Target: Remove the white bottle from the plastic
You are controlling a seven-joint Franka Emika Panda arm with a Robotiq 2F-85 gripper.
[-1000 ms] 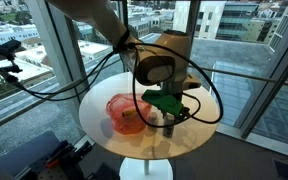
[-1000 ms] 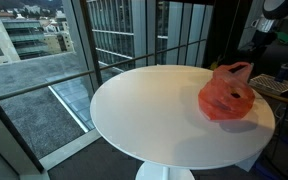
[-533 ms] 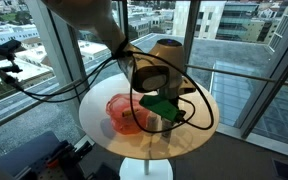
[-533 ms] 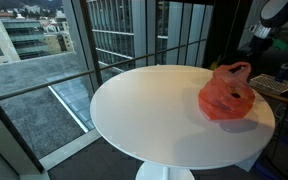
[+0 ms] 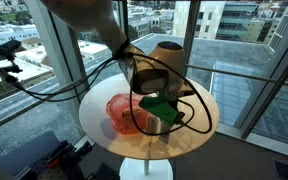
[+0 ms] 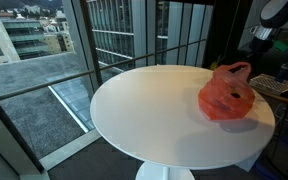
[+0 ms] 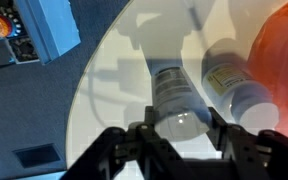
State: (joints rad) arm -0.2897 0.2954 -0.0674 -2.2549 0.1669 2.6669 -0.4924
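The white bottle (image 7: 172,92) is standing upright outside the container with its base at the table, and my gripper needs to open now.
The red-orange plastic bag (image 5: 122,112) sits on the round white table (image 5: 189,135); it also shows in both the exterior view (image 6: 227,93) and the wrist view (image 7: 287,55). The white bottle (image 7: 172,92) stands upright outside the bag, its base at the table. It shows as a pale slender shape under the hand (image 5: 154,122). My gripper (image 7: 182,132) is over its top, with one finger against each side. In an exterior view the gripper (image 5: 160,108) is just beside the bag. A second pale bottle (image 7: 231,82) stands at the bag's edge.
Black cables (image 5: 199,95) loop from the arm over the table. The table's rim (image 7: 84,100) runs close to the bottles, with dark floor below. Glass walls and window frames (image 6: 84,40) surround the table. The robot's arm (image 6: 274,12) stands behind the bag.
My gripper has moved a little toward the red-orange bag and slightly lower over the last second. The bag has not moved.
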